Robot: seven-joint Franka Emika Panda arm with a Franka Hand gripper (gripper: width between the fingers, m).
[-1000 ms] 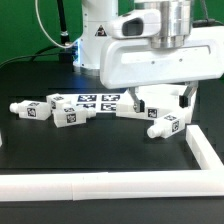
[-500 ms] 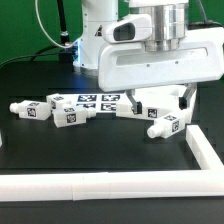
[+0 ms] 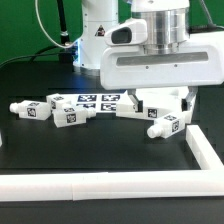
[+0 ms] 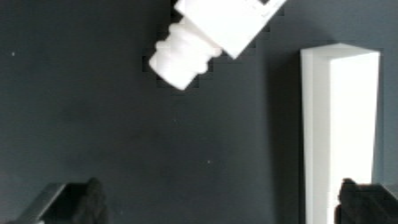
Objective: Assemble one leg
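My gripper grips the white leg by its square tagged body [image 4: 228, 18] next, so the leg's narrow threaded end stays free for assembly.
Several white legs with black-and-white tags lie on the black table: one at the exterior view's left [image 3: 22, 108], one beside it [image 3: 68, 114], one toward the middle [image 3: 133, 110] and one nearest the hand [image 3: 164, 125]. My gripper [image 3: 161, 100] hangs above this last leg, wide open and empty. In the wrist view the leg [image 4: 205, 40] lies ahead of the gripper [image 4: 221, 205], outside the jaws, narrow threaded end toward the open table. Only the dark fingertips [image 4: 71, 205] show, with bare table between them.
The marker board [image 3: 90, 99] lies behind the legs. A raised white rim runs along the table's front [image 3: 100, 185] and the exterior view's right side [image 3: 205, 148]; it also shows in the wrist view [image 4: 342, 130], close to one finger. A white part behind the hand is mostly hidden.
The hand has shifted slightly and come down a little over the right-hand leg. The jaws stay open. The legs have not moved.
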